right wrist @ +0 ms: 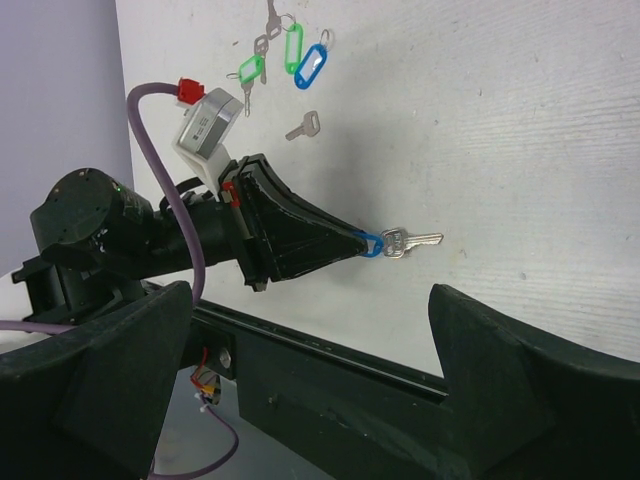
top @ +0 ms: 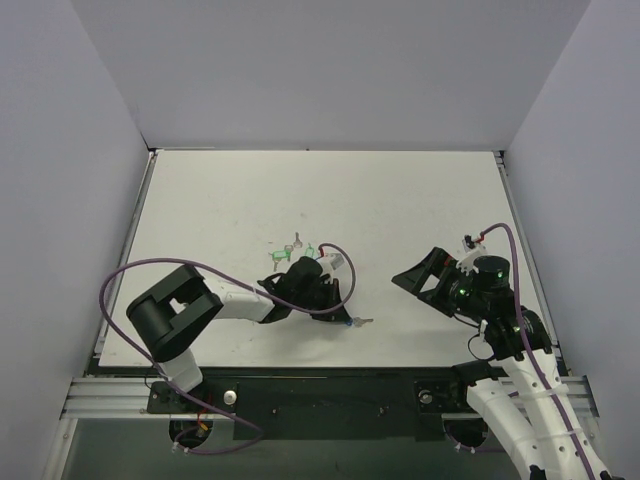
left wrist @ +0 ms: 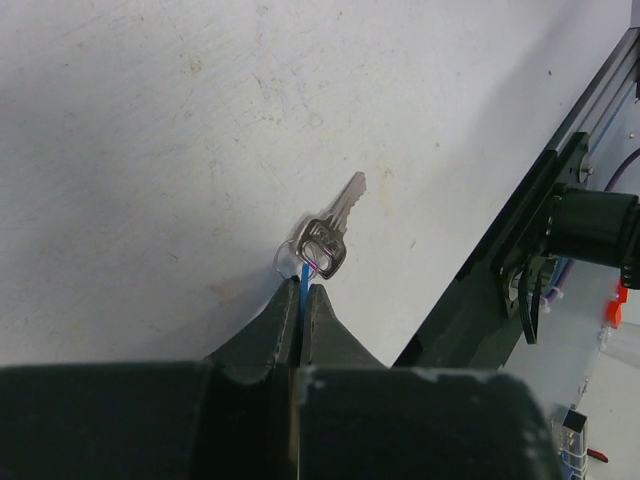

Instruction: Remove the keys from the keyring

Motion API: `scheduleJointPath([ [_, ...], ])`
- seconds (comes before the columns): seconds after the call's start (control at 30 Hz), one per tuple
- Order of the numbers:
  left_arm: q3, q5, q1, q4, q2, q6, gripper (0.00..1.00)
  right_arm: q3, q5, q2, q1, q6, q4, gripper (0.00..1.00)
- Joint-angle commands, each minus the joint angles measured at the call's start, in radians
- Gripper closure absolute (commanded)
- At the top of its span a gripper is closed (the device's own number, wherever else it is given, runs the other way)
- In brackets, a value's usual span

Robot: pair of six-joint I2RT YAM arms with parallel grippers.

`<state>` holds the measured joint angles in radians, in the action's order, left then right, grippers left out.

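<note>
The blue tag would come up and bring the ring and key along if I lifted my left gripper now, because its closed fingers pinch the tag's edge (left wrist: 304, 286).
My left gripper (left wrist: 300, 296) is shut on the edge of the blue tag (left wrist: 304, 273), low over the table. The thin ring (left wrist: 284, 258) and one silver key (left wrist: 336, 224) stick out past its tips, the key lying on the table. The right wrist view shows the same: left gripper tips (right wrist: 348, 245), blue tag (right wrist: 371, 244), key (right wrist: 410, 240). In the top view the left gripper (top: 343, 311) is near the table's front middle, with the key (top: 363, 322) to its right. My right gripper (top: 418, 276) is open and empty, to the right of the key, apart from it.
Two green tags (right wrist: 252, 68) (right wrist: 293, 46) with keys, a second blue tag (right wrist: 311, 66) and a lone silver key (right wrist: 303, 126) lie behind the left gripper. The green tags also show in the top view (top: 284, 256). The black front rail (right wrist: 330, 345) runs close below the key.
</note>
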<state>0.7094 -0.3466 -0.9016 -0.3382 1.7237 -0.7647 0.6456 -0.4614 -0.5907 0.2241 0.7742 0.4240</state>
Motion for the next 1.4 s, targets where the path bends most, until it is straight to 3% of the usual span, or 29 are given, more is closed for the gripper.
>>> scheduleJointPath([
  [0.0, 0.048, 0.014, -0.005, 0.054, -0.117, 0.024, 1.0, 0.035, -0.02, 0.015, 0.007, 0.005, 0.001, 0.01],
  [0.17, 0.096, 0.024, -0.011, 0.18, -0.234, 0.059, 1.0, 0.057, -0.052, 0.029, 0.008, 0.048, -0.036, 0.01],
  [0.33, 0.173, 0.041, -0.042, 0.337, -0.329, 0.102, 1.0, 0.068, -0.123, 0.06, 0.009, 0.135, -0.18, 0.01],
  [0.77, 0.472, 0.052, -0.105, 0.689, -0.562, 0.145, 1.0, 0.155, -0.227, -0.007, 0.026, 0.551, -0.79, 0.01],
  [1.0, 0.527, 0.017, -0.105, 0.653, -0.656, 0.081, 1.0, 0.186, -0.149, -0.05, 0.098, 0.66, -0.938, 0.01],
  [1.37, 0.561, -0.051, -0.105, 0.507, -0.748, 0.004, 1.0, 0.207, 0.007, -0.146, 0.441, 0.59, -1.054, 0.04],
])
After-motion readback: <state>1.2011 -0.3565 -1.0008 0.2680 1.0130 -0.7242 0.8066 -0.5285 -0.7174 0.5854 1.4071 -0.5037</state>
